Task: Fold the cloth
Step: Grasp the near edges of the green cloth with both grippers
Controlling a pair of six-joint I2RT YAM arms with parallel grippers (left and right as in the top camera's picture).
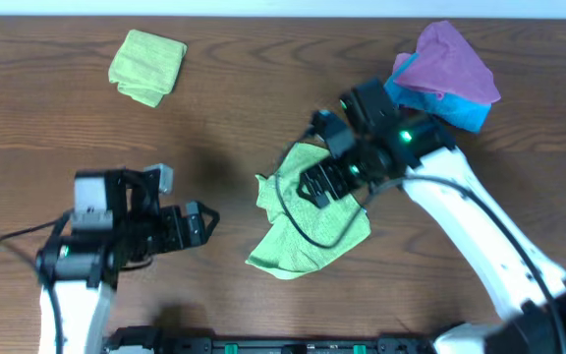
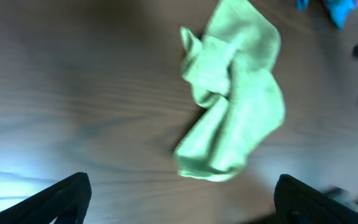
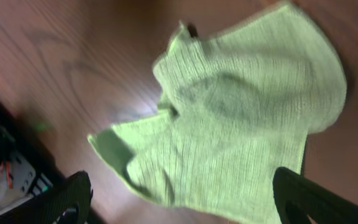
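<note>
The left gripper grabs the lime-green cloth's front corner nearest it next, to stretch the cloth flat for folding.
The lime-green cloth (image 1: 308,236) lies crumpled on the wooden table near the middle. It also shows in the left wrist view (image 2: 232,99) and fills the right wrist view (image 3: 241,118). My right gripper (image 1: 324,177) hovers over the cloth's upper part, open and empty, with its fingers well above the cloth (image 3: 182,199). My left gripper (image 1: 199,224) is open and empty, to the left of the cloth with bare table between them (image 2: 182,199). I cannot see the white tag.
A small folded lime-green pad (image 1: 147,66) lies at the back left. A purple cloth (image 1: 445,61) sits on a blue cloth (image 1: 460,110) at the back right, just behind the right arm. A dark rail (image 1: 263,344) runs along the front edge.
</note>
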